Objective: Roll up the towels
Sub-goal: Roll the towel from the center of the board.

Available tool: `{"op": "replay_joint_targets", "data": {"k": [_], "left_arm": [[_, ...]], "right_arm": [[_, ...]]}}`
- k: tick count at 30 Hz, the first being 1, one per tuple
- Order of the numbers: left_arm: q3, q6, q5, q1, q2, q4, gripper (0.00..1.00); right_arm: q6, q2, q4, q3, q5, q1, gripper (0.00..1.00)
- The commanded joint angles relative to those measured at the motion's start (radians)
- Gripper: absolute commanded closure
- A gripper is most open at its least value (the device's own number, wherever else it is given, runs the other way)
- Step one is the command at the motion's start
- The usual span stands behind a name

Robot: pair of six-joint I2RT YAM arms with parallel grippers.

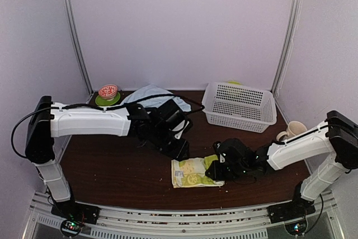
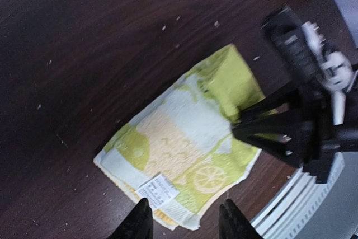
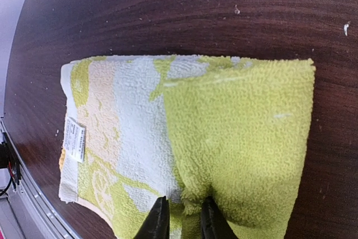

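My left gripper is to grab the lime-green towel at the folded edge's far end [image 1: 206,159] [image 2: 207,86], beyond my right gripper. Then the towel can be rolled evenly.
The lime-green towel [image 1: 193,172] with white and yellow lemon prints lies near the table's front edge, its right part folded over plain green side up [image 3: 240,138]. A white tag [image 2: 158,188] shows on its left end. My right gripper [image 3: 184,219] pinches a puckered bit of the folded edge between narrow jaws. My left gripper [image 2: 186,221] hovers open over the towel's near left corner with nothing between its fingers. The pale-blue towel [image 1: 151,94] lies crumpled at the back, partly hidden by the left arm.
A white perforated basket [image 1: 239,104] stands at the back right. A green dish with a red bowl [image 1: 108,94] sits at the back left and a cream mug [image 1: 292,131] at the right edge. Crumbs dot the dark wooden table [image 1: 112,166].
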Motion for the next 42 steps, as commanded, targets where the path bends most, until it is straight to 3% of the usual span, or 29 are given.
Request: {"op": "replay_joint_targets", "data": {"k": [1,10,19,36,42], "left_arm": [[0.068,0.008,0.065,-0.005,-0.009,0.056,0.6],[0.175,-0.031,0.168,-0.004,0.156,0.197,0.74],[0.27,-0.057,0.224,0.007,0.281,0.233,0.91],[0.273,-0.086,0.261,0.055,0.422,0.256,0.95],[0.247,-0.1,0.257,0.079,0.455,0.251,0.98]], "right_arm": [[0.001,0.017,0.03,-0.048,-0.009,0.006,0.78],[-0.003,0.009,0.136,-0.133,-0.022,0.006,0.72],[0.005,0.047,0.165,-0.135,-0.035,0.007,0.72],[-0.017,0.05,0.141,-0.108,-0.058,0.007,0.72],[-0.045,-0.042,0.027,-0.072,-0.068,0.006,0.55]]}}
